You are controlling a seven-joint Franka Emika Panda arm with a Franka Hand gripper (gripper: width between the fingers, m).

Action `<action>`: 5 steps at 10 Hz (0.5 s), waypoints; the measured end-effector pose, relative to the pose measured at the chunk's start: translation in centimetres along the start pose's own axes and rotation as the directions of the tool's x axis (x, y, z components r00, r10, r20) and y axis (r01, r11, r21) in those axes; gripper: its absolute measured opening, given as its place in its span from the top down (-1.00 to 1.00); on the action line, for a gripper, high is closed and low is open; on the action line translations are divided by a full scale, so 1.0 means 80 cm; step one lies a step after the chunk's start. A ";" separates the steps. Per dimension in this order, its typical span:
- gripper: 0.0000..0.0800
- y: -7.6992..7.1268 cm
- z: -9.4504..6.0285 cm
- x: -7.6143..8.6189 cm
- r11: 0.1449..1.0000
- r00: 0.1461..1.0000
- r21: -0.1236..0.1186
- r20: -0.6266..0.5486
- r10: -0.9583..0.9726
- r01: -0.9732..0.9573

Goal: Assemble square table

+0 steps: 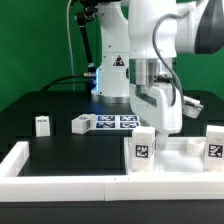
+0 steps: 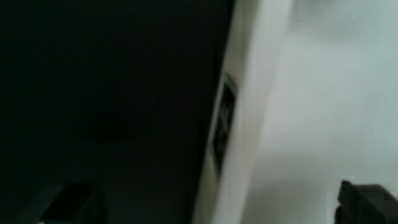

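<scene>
My gripper is ready to close on the edge of the table's white top, because its fingers are on both sides of the top's edge beside the black table in the wrist view.
The square table's white top lies at the exterior view's lower right. Two tagged white legs stand upright at its corners. My gripper hangs low over the top between these legs. In the wrist view the top is a blurred white surface very close below, with a dark tag on its edge beside the black table. My gripper is open and straddles that edge. Its fingertips are wide apart and nothing is gripped. Two loose legs lie further left.
The marker board lies flat in front of the arm's base. White wall bars edge the black surface along the front and at the left corner. Green screens stand behind.
</scene>
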State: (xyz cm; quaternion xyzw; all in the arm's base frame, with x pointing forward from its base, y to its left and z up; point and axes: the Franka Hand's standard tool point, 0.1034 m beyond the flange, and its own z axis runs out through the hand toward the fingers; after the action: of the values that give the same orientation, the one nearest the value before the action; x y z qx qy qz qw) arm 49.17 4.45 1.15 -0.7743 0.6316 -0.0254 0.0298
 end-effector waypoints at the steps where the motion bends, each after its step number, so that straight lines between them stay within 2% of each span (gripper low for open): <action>1: -0.62 -0.001 -0.001 0.001 1.000 1.000 0.002 0.000 0.001 -0.001; 3: -0.55 0.000 0.000 0.001 1.000 1.000 0.000 -0.001 0.001 -0.001; 5: 0.25 0.000 0.000 0.001 1.000 1.000 -0.001 -0.001 0.000 0.000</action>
State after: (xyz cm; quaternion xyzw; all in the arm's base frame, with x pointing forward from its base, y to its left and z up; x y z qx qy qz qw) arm 49.17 4.35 1.12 -0.7741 0.6318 -0.0256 0.0293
